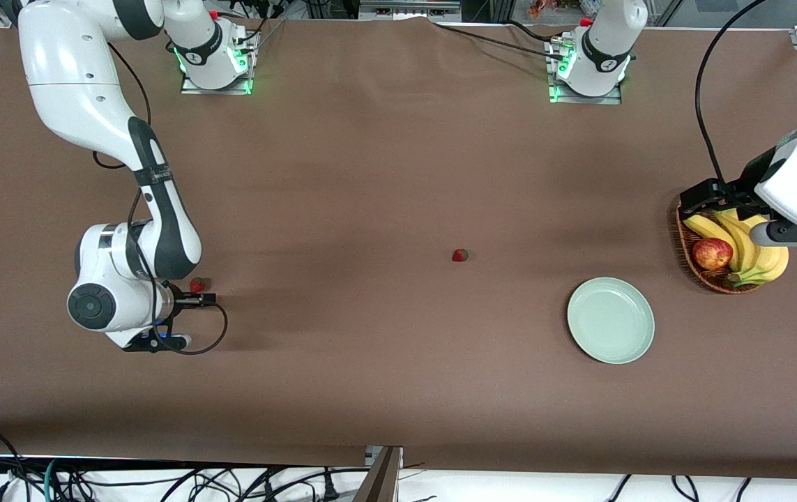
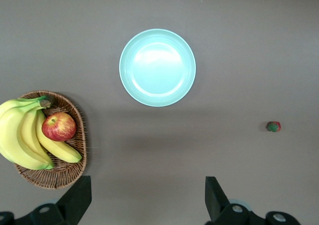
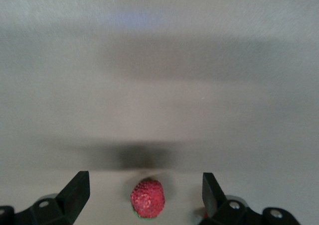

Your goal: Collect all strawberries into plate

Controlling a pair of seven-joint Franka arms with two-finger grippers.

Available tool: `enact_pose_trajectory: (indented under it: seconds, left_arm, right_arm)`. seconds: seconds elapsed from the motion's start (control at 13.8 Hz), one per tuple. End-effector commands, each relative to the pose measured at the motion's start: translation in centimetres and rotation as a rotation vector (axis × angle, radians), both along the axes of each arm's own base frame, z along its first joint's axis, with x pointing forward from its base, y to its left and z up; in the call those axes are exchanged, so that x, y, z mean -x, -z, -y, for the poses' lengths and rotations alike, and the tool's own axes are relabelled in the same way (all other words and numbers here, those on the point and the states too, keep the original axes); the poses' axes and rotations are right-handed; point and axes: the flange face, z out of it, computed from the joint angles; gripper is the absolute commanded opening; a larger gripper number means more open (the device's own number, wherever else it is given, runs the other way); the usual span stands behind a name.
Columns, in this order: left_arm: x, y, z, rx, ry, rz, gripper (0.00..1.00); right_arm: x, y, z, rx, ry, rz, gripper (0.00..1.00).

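Observation:
My right gripper should move about 3 cm back toward my base and come down about 2 cm before it closes on the strawberry (image 3: 148, 199). Its fingers are above the strawberry, so closing now would miss it.
One strawberry (image 1: 460, 255) lies mid-table, also visible in the left wrist view as a small red and green strawberry (image 2: 273, 127). Another strawberry (image 1: 197, 284) lies toward the right arm's end, and my right gripper (image 3: 147, 200) is low over it, open. That strawberry (image 3: 147, 198) sits below the fingers, touching neither. A sliver of red shows beside one finger (image 3: 213, 192); what it is I cannot tell. The mint-green plate (image 1: 611, 320) holds nothing. My left gripper (image 2: 148, 200) hangs open and high by the basket.
A wicker basket (image 1: 685, 252) with bananas (image 1: 754, 254) and a red apple (image 1: 712, 253) stands at the left arm's end, farther from the front camera than the plate. In the left wrist view the basket (image 2: 75, 170) lies beside the plate (image 2: 157, 67).

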Motion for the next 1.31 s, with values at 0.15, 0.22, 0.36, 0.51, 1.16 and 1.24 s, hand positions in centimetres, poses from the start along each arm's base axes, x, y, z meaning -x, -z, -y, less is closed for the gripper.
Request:
enact_pose_trajectory:
  seconds: [0.15, 0.22, 0.36, 0.51, 1.16, 1.24]
  left_arm:
    - [-1.9, 5.2, 6.1, 0.032, 0.017, -0.071, 1.00]
    - [-2.4, 7.0, 6.7, 0.033, -0.049, -0.085, 1.00]
    - [-3.8, 11.4, 10.0, 0.031, -0.085, -0.089, 1.00]
    - [-5.0, 15.9, 13.9, 0.051, -0.148, -0.077, 1.00]
    - [-2.8, 30.1, 30.6, 0.058, -0.295, -0.004, 1.00]
    - [-2.8, 31.3, 30.7, 0.062, -0.299, 0.001, 1.00]
  right_arm:
    - [2.7, -0.3, 0.1, -0.030, -0.006, 0.018, 1.00]
    - [3.1, -0.2, 0.2, -0.032, -0.014, 0.010, 1.00]
    - [3.5, -0.1, 0.2, -0.037, -0.035, 0.002, 1.00]
    - [3.8, 0.4, 0.3, -0.037, -0.034, 0.007, 1.00]
    - [4.2, 1.1, 0.3, -0.039, -0.035, 0.031, 0.38]
    - [4.2, 0.9, 0.3, -0.039, -0.034, 0.032, 0.33]
